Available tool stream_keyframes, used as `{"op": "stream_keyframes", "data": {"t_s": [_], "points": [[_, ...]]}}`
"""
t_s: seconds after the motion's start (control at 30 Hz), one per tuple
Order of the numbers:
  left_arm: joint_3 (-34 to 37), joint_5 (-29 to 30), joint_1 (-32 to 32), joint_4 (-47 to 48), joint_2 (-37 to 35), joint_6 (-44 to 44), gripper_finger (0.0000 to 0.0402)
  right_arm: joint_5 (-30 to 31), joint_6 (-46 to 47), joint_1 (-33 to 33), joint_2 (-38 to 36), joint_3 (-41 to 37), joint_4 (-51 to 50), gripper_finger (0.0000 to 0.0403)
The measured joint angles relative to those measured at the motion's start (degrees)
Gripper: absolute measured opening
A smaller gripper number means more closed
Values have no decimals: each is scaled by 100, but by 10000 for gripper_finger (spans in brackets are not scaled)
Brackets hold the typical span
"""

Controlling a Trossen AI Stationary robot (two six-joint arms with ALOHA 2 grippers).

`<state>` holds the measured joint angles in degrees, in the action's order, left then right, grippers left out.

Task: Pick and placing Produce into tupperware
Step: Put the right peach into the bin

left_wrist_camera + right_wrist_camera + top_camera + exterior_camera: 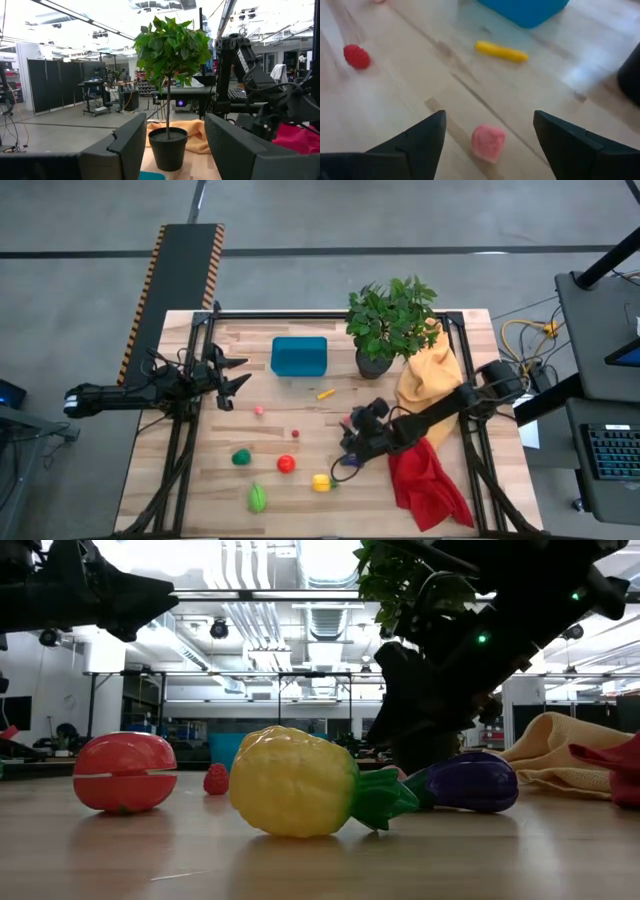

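Observation:
The robot needs to grip the pink piece by its rounded middle (488,143) next with its right gripper, so that the piece can go in the tupperware.
The teal tupperware (299,356) stands on the table's far half, beside the potted plant (390,325). Produce lies scattered on the wood: a yellow stick (325,393), a pink piece (259,410), a small red berry (295,433), a green piece (241,457), a red fruit (287,464), a yellow pineapple (321,482), a green vegetable (258,498) and a purple eggplant (470,782). My right gripper (350,428) hovers open over another pink piece (488,142), which lies on the table between and ahead of its fingers. My left gripper (240,372) waits open, left of the tupperware.
A yellow cloth (430,375) and a red cloth (430,480) lie under and beside my right arm at the table's right side. The plant pot (167,147) stands just right of the tupperware. A black frame rail (185,430) runs along the left edge.

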<state>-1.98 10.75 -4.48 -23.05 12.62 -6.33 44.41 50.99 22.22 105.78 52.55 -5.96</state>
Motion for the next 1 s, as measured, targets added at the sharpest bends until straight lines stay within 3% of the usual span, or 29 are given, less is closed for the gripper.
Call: {"op": "stream_keyframes", "data": {"t_s": [0.53, 1.0], "points": [[2, 0, 1, -3, -2, -2, 187, -44, 344, -44, 646, -15, 123, 260], [4, 2, -1, -3, 52, -4, 187, 19, 260, -114, 581, -24, 67, 214]]}}
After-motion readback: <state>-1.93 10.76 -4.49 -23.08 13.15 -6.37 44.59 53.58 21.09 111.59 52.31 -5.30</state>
